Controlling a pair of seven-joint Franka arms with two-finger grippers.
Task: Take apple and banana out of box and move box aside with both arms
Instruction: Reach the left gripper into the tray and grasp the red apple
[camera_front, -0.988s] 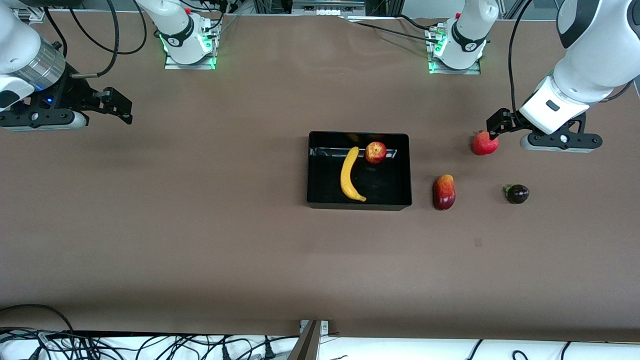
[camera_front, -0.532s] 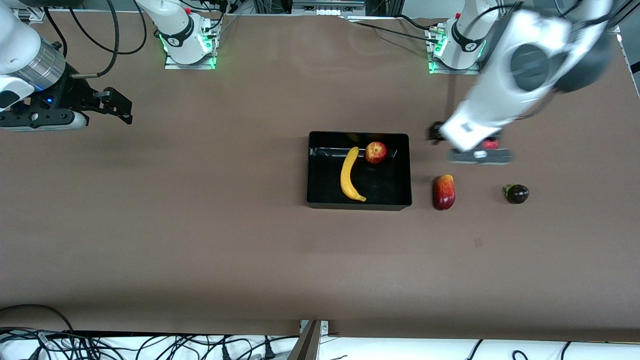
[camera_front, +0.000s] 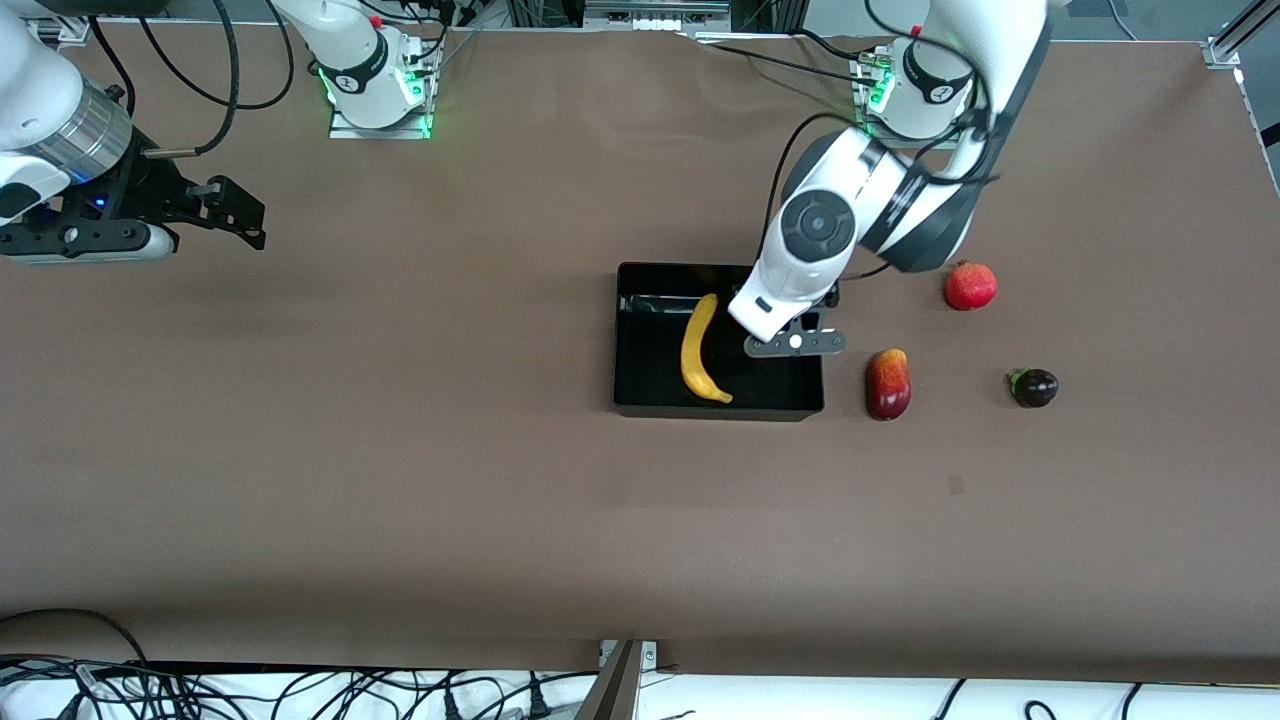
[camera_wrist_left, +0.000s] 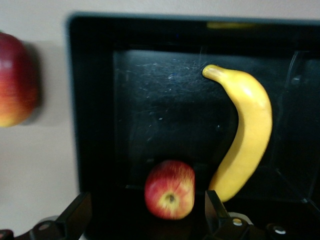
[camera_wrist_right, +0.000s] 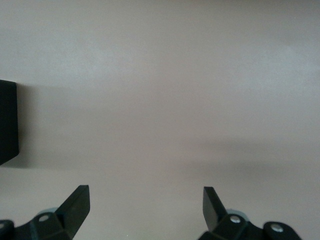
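My left gripper will next grab the red-yellow apple (camera_wrist_left: 170, 190) by its round sides. Then it can lift the apple out of the black box (camera_wrist_left: 160, 110).
The black box (camera_front: 700, 408) sits mid-table with the yellow banana (camera_front: 697, 350) in it. My left gripper (camera_wrist_left: 146, 199) hangs over the box end toward the left arm's side, fingers open wide, with the red-yellow apple (camera_wrist_left: 170, 190) lying between them on the box floor. In the front view the left hand (camera_front: 790, 320) hides the apple. The left wrist view also shows the banana (camera_wrist_left: 250, 135) and the box wall (camera_wrist_left: 75, 100). My right gripper (camera_front: 240, 212) waits open and empty over bare table at the right arm's end.
A red pomegranate (camera_front: 970, 286), a red-yellow mango (camera_front: 888, 384) and a dark purple fruit (camera_front: 1034, 387) lie on the table beside the box, toward the left arm's end. The mango (camera_wrist_left: 15, 80) shows in the left wrist view. The right wrist view shows a box corner (camera_wrist_right: 7, 122).
My left arm has swung from beside the pomegranate to over the box, now covering the apple in the front view. The right arm has not moved.
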